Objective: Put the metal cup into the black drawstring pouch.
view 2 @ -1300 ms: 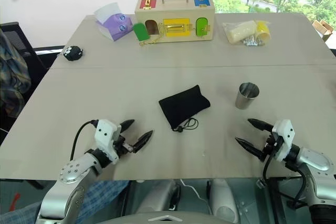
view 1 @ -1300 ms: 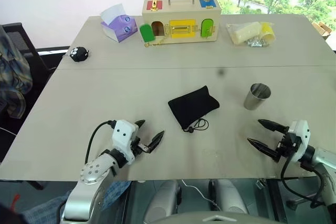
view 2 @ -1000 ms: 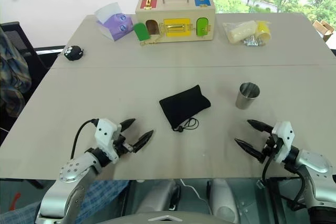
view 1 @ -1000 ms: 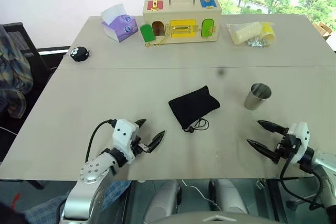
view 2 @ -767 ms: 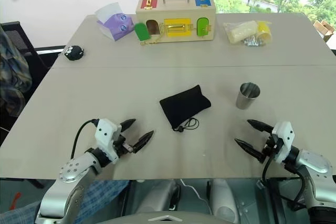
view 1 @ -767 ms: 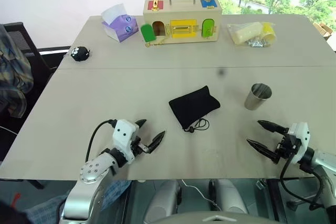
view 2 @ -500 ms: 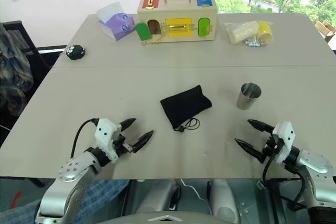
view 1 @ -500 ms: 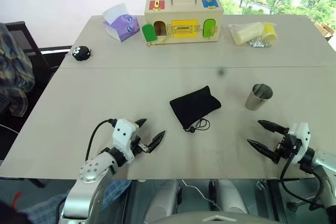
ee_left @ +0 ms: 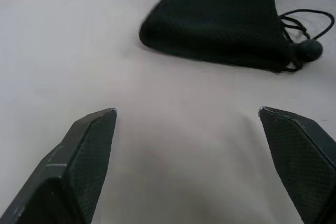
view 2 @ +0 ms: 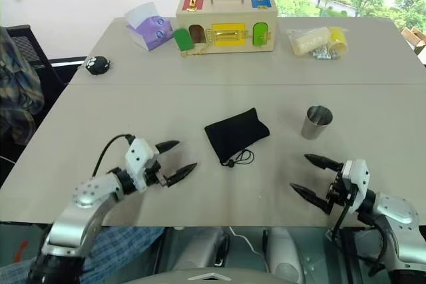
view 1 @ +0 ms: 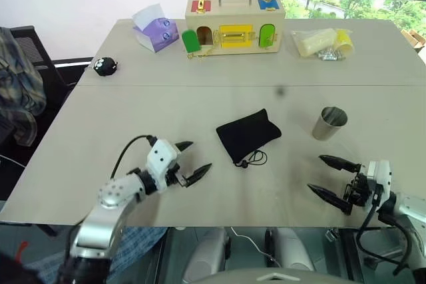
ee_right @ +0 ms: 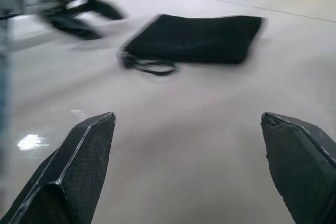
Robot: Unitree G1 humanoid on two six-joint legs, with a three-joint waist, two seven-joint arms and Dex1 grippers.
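I need to pinch the mesh edge of the black drawstring pouch with my left gripper next. That will hold the pouch for the metal cup (view 1: 329, 123).
The black drawstring pouch (view 1: 247, 134) lies flat in the middle of the table, its cord and mouth toward the front edge. The metal cup (view 1: 329, 123) stands upright to its right. My left gripper (view 1: 190, 159) hovers open near the front left, pointing toward the pouch, which fills the far part of the left wrist view as the black drawstring pouch (ee_left: 220, 22). My right gripper (view 1: 327, 177) is open near the front right, in front of the cup, pointing left; its wrist view shows the pouch (ee_right: 194, 38) and the left gripper (ee_right: 79, 17) beyond. Nothing sits between either pair of fingers.
At the back stand a wooden latch box (view 1: 233, 26), a purple tissue pack (view 1: 154, 28) and a plastic bag with yellow items (view 1: 321, 42). A small black round toy (view 1: 104, 66) lies at the left. A chair with checked cloth (view 1: 16, 84) stands by the left edge.
My left gripper has lifted and swung forward toward the pouch, rolling at the wrist. My right gripper has shifted left and slightly toward the front, rising slightly. The camera has shifted a little.
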